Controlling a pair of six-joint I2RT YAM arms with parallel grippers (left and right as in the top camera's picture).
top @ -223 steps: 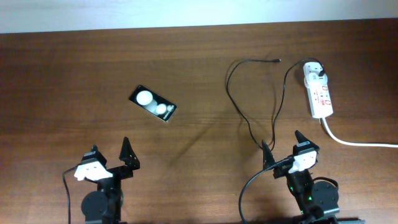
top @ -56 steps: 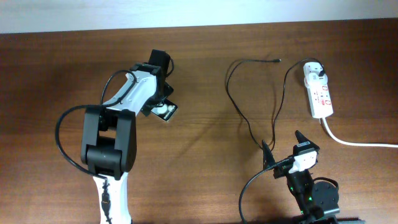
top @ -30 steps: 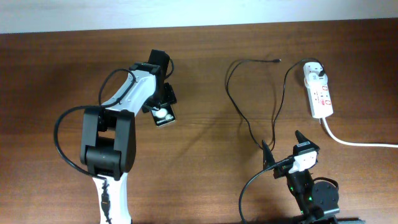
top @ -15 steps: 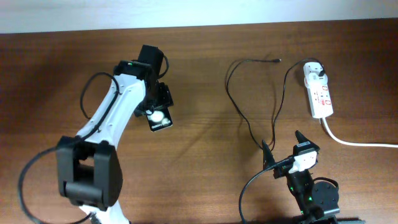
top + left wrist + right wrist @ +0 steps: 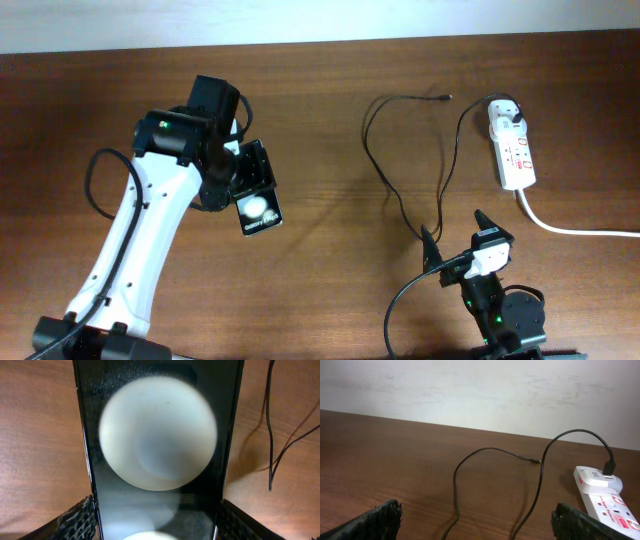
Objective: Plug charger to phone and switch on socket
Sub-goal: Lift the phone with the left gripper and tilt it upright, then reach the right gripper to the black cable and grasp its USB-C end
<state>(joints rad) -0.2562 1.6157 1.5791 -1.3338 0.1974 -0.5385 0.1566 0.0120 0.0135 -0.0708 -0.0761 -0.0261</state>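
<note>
My right gripper will pinch the phone's loose end (image 5: 261, 220) across its front and back, so my left gripper can regrip the phone for plugging.
My left gripper (image 5: 238, 180) is shut on the black phone (image 5: 256, 198) and holds it above the table at the left centre. The phone fills the left wrist view (image 5: 157, 450), glossy with bright round spots, pinched between both fingers (image 5: 156, 520). The charger's thin black cable (image 5: 385, 165) loops across the table's right half, its small tip (image 5: 445, 97) free at the back. Its white plug head (image 5: 505, 118) sits in the white socket strip (image 5: 515, 150) at the far right. My right gripper (image 5: 457, 242) is open and empty at the front right, the cable (image 5: 456, 485) between its fingers' span on the table.
The strip's thick white cord (image 5: 570, 228) runs off the right edge. The strip also shows in the right wrist view (image 5: 605, 495) at lower right. A white wall borders the table's far edge.
My left arm reached the phone, closed on it, turned it and lifted it toward the front. The right arm, cable and strip have not moved.
</note>
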